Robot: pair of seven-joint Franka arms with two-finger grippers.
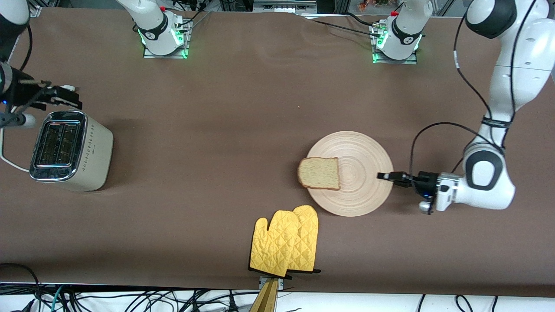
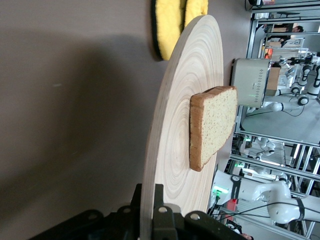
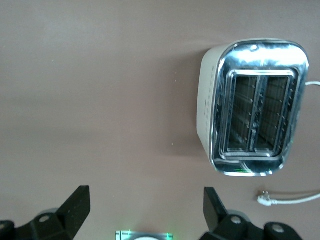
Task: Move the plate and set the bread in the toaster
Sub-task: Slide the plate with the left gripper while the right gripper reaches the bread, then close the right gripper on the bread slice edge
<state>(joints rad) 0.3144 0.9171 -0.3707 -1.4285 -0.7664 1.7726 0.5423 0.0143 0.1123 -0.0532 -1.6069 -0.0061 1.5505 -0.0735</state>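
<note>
My right gripper picks up the bread by its crust edge [image 1: 300,172] next, to stand the bread in the toaster's slots.
The pale wooden plate [image 1: 353,173] is held up above the table toward the left arm's end. The bread [image 1: 319,173] lies on the plate's edge toward the right arm's end. My left gripper [image 1: 386,176] is shut on the plate's rim, one finger over it and one under; the left wrist view shows the rim [image 2: 152,200] between the jaws and the bread [image 2: 212,125] on it. The cream toaster [image 1: 71,149] stands at the right arm's end of the table, slots up and empty. My right gripper [image 1: 71,97] hangs open and empty above the table beside the toaster [image 3: 252,107].
Yellow oven mitts [image 1: 286,240] lie nearer to the front camera than the plate, close to its rim and by the table's edge. The toaster's white cord [image 1: 8,160] curls on the table beside it, its plug lying on the table top. Bare brown table lies between toaster and plate.
</note>
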